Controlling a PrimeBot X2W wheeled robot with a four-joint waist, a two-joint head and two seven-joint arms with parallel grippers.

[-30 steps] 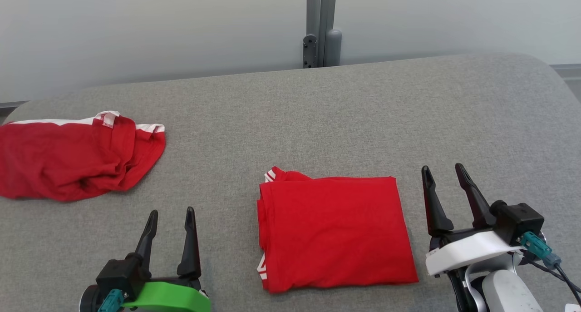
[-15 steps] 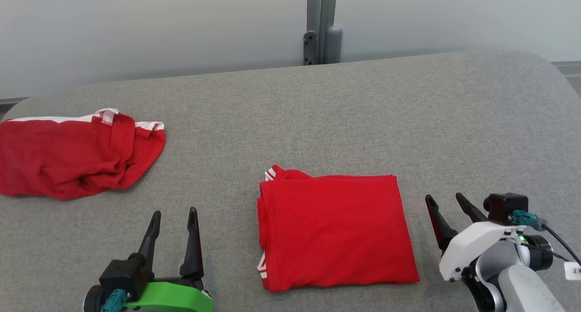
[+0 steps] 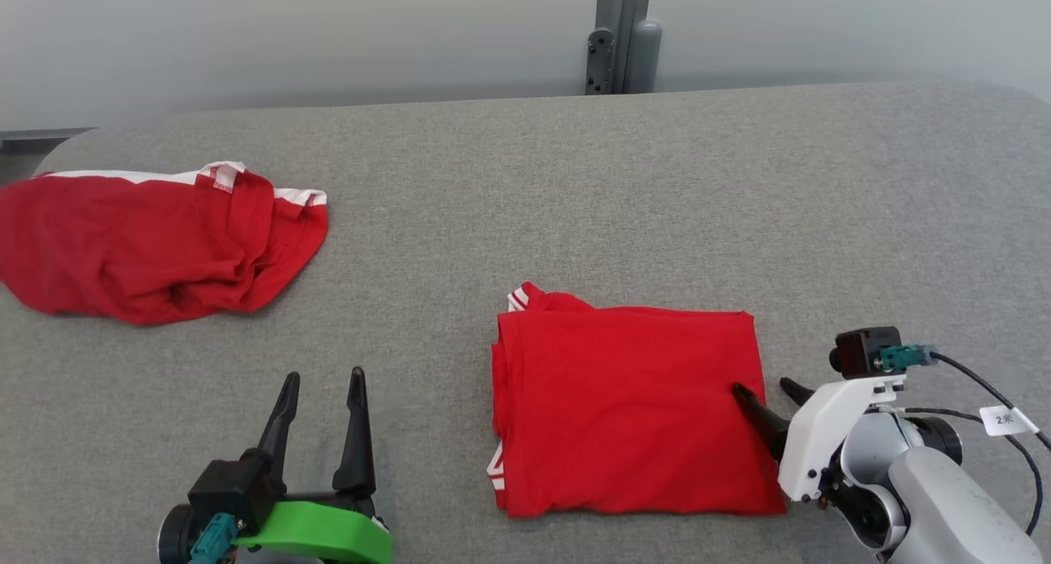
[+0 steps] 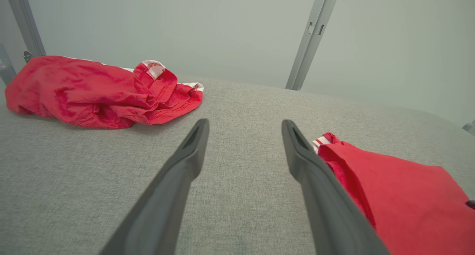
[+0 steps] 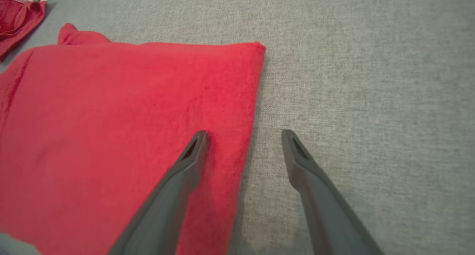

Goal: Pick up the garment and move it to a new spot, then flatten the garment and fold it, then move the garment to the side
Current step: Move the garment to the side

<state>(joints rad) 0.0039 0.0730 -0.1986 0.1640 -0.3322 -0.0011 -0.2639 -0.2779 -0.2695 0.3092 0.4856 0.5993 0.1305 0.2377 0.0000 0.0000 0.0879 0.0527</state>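
The folded garment [image 3: 624,408] needs to move to the side, so my right gripper will take hold of it next by its plain folded edge [image 3: 759,362].
A folded red garment [image 3: 624,408] lies flat as a neat rectangle on the grey padded table [image 3: 575,178], with white trim at its left corners. My right gripper [image 3: 761,386] is open and tilted down at the garment's right edge. In the right wrist view the garment [image 5: 122,117] lies under one finger [image 5: 193,154], and my right gripper [image 5: 243,133] straddles the edge, its other finger over bare table. My left gripper [image 3: 324,375] stands open to the left of the garment, holding nothing. It is also open in its own view [image 4: 245,122], with the garment [image 4: 400,195] at the right.
A second red garment with white trim [image 3: 156,244] lies crumpled at the table's far left and appears again in the left wrist view [image 4: 92,88]. A grey metal post [image 3: 620,38] stands behind the table's far edge against a pale wall.
The head camera has shifted, so the whole scene sits further right. My right gripper has tipped downward and moved left until it spans the folded garment's right edge. The left gripper has stayed put.
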